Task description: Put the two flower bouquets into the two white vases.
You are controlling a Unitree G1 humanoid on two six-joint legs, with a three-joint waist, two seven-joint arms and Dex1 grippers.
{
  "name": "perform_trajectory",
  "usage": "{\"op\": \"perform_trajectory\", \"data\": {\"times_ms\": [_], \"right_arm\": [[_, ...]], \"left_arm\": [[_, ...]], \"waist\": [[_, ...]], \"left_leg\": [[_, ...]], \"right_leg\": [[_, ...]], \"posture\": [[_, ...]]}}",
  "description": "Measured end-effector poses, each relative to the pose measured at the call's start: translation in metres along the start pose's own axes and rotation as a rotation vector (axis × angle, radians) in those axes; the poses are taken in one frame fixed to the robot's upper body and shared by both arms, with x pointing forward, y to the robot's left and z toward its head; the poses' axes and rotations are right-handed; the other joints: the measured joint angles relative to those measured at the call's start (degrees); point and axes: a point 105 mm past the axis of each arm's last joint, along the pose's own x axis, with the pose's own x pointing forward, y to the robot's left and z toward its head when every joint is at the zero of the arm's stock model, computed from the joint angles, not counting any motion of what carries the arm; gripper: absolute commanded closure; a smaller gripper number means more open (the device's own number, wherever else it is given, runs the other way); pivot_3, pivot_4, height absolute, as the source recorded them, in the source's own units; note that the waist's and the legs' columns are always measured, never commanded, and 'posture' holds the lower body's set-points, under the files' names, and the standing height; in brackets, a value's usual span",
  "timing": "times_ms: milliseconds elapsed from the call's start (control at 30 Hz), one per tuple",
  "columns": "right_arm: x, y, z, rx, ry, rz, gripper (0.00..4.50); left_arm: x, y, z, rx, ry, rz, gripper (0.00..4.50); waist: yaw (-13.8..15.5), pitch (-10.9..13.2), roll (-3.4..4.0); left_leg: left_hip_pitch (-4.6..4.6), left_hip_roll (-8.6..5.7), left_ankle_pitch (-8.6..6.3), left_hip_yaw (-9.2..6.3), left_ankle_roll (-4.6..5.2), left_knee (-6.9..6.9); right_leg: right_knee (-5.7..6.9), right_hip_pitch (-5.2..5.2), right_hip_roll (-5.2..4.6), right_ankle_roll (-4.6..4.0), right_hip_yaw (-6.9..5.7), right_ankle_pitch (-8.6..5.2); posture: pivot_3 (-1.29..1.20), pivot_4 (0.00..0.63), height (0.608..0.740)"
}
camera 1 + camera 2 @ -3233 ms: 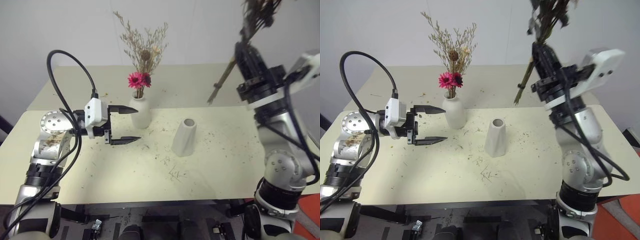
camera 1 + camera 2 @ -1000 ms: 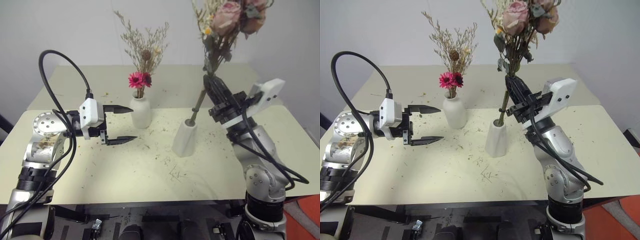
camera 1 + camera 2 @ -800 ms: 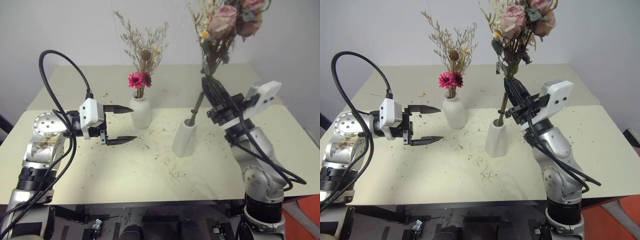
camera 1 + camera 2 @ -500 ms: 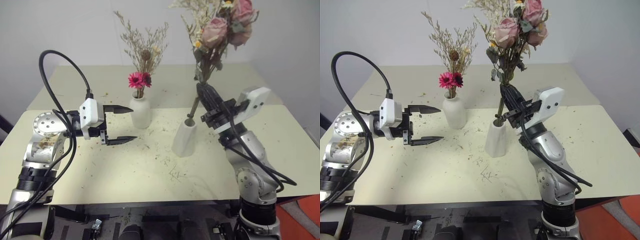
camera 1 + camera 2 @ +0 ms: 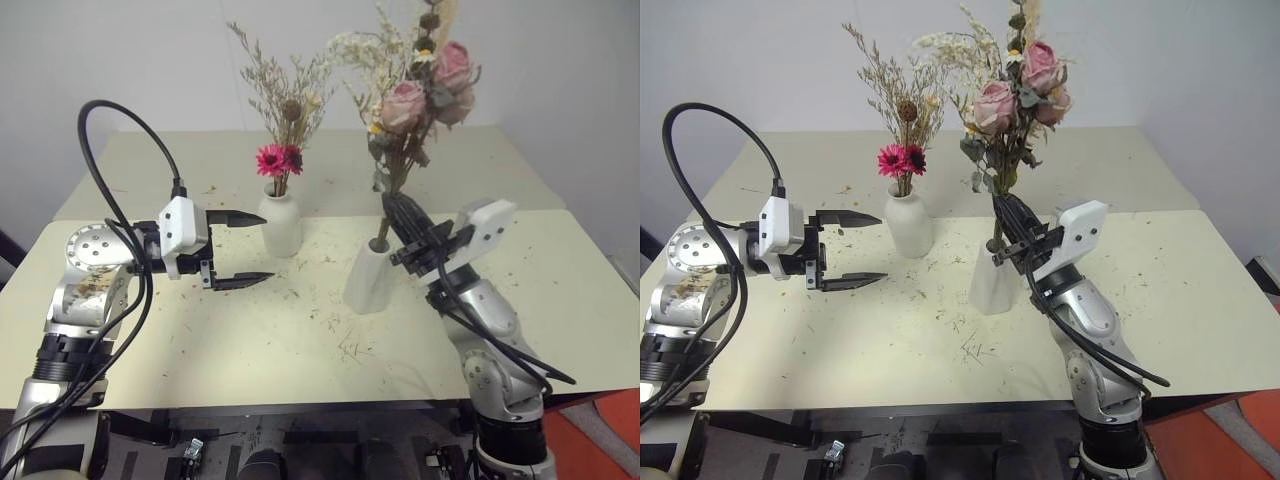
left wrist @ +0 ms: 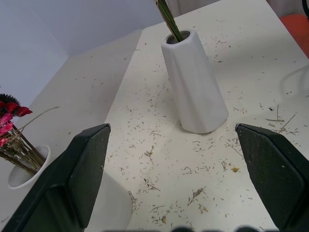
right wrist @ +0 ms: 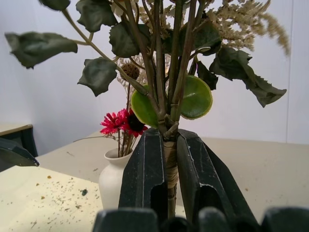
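Observation:
The bouquet's stems reach down inside the tapered white vase's rim [image 5: 374, 250]. The bouquet would stay there, so the robot's right gripper should open.
The fuller bouquet of pale pink roses [image 5: 415, 100] stands nearly upright, its stems reaching down into the mouth of the tapered white vase [image 5: 368, 280]. My right gripper [image 5: 402, 216] is shut on the bound stems [image 7: 169, 164] just above the vase's rim. To the left, the slim bouquet with bright pink flowers [image 5: 280, 158] sits in the bottle-shaped white vase [image 5: 281, 225]. Left of that vase my left gripper [image 5: 255, 247] hangs open and empty, pointing across the table; its wrist view shows the tapered vase [image 6: 195, 87] with green stems [image 6: 169, 19] in it.
Both vases stand on a pale table [image 5: 250, 340] strewn with dried plant crumbs. A second table [image 5: 170, 170] adjoins it at the back, under a white wall. A black cable [image 5: 100, 130] loops above my left arm.
My right gripper has come down and leftward with the rose bouquet, sinking the stems further into the tapered vase. The left arm has kept still.

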Motion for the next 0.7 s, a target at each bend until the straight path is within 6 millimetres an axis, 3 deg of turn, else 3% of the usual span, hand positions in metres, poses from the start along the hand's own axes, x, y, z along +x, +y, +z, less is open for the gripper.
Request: {"op": "perform_trajectory", "data": {"times_ms": [100, 333, 533, 700], "right_arm": [[-0.002, -0.002, -0.004, -0.003, 0.002, -0.010, 4.33], [-0.009, 0.001, -0.008, 0.027, 0.006, 0.015, 2.02], [-0.025, 0.004, -0.022, 0.026, 0.067, 0.038, 0.05], [-0.038, 0.006, -0.034, 0.009, 0.126, 0.064, 0.05]], "left_arm": [[0.000, 0.000, 0.000, 0.000, 0.000, 0.000, 0.00], [-0.001, 0.000, 0.000, 0.001, 0.004, 0.000, 0.00], [-0.001, 0.001, 0.000, 0.001, 0.004, 0.003, 0.00], [-0.001, 0.001, 0.000, 0.001, 0.003, 0.006, 0.00]], "waist": [[0.0, 0.0, 0.00], [0.0, 0.0, 0.00], [0.1, 0.0, 0.00], [0.0, 0.0, 0.00]], "left_leg": [[0.00, 0.00, 0.00, 0.00, 0.00, 0.00], [0.00, 0.01, 0.00, 0.00, 0.00, 0.00], [0.00, 0.00, 0.00, 0.00, 0.00, 0.00], [0.02, 0.00, 0.00, 0.00, 0.00, 0.00]], "right_leg": [[0.00, 0.00, 0.00, 0.00, 0.00, 0.00], [0.01, 0.00, 0.00, 0.00, 0.00, 0.00], [-0.01, 0.01, 0.00, 0.00, 0.00, 0.00], [-0.01, 0.02, 0.00, 0.00, 0.00, -0.01]], "posture": [[0.00, 0.150, 0.740], [0.00, 0.150, 0.740], [0.00, 0.150, 0.740], [0.00, 0.150, 0.740]]}}
